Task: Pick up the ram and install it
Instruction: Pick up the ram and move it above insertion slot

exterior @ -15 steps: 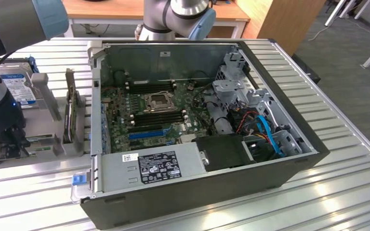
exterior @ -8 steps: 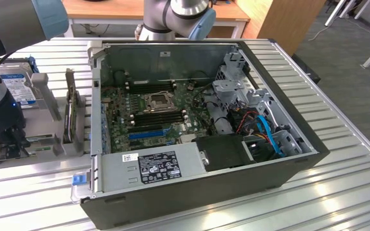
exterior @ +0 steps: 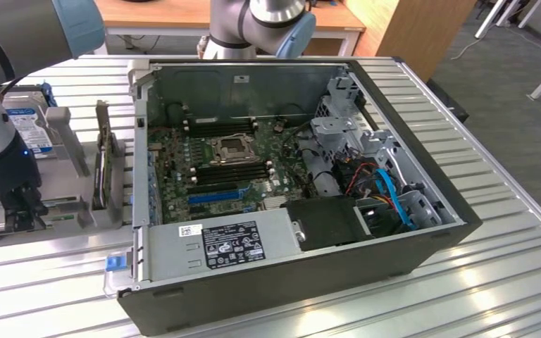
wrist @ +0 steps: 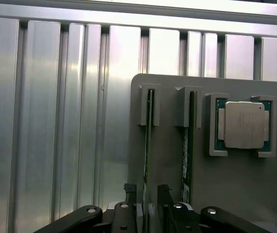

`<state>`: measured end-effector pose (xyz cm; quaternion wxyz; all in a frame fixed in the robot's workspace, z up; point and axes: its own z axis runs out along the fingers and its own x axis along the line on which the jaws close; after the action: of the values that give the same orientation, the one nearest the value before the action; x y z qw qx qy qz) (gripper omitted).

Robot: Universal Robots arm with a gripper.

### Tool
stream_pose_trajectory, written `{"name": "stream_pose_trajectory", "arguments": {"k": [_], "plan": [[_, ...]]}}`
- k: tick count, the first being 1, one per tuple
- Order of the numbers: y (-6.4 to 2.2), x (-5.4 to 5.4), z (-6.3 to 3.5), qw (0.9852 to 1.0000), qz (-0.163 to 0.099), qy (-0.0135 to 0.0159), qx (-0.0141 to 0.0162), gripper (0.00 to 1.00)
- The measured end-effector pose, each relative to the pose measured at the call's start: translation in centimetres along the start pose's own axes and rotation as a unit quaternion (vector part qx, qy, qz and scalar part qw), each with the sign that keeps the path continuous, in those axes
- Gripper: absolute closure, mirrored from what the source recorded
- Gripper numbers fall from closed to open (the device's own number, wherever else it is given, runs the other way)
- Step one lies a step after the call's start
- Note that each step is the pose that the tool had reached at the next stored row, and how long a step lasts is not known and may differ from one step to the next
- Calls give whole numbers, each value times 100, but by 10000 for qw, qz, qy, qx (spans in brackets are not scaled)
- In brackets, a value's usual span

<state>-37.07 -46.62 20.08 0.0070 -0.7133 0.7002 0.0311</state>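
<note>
Next, my gripper grabs the ram stick by its middle [wrist: 146, 194] to install it into the motherboard's memory slots.
Two green ram sticks stand on edge in slots of a grey parts holder [wrist: 170, 165]. My gripper [wrist: 147, 195] is open and straddles the end of one ram stick [wrist: 148, 141], one finger [wrist: 130, 199] on each side, with a small gap to the board. The other ram stick [wrist: 187, 141] stands in the neighbouring slot, just outside the fingers. In the exterior view my gripper [exterior: 15, 211] reaches down onto the holder [exterior: 64, 211] at the exterior view's left, beside the open computer case [exterior: 289, 282]. Black memory slots [exterior: 222, 127] lie on the motherboard next to the processor socket [exterior: 228, 149].
A square silver processor chip [wrist: 244, 124] sits in the holder beyond the second stick. A dark card with a metal bracket [exterior: 101, 165] and a hard drive [exterior: 22, 123] stand in the holder near the arm. The case's power supply [exterior: 223, 243] and cables [exterior: 388, 190] crowd its near and right parts.
</note>
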Motion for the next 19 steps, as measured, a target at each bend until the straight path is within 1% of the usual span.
{"name": "stream_pose_trajectory", "arguments": {"k": [10,12,13,19], "plan": [[-1,0,0,10000,0,0,0,69],[-1,0,-1,10000,0,0,0,71],[-1,0,0,10000,-1,0,0,77],[-2,9,-1,10000,-1,0,0,77]]}}
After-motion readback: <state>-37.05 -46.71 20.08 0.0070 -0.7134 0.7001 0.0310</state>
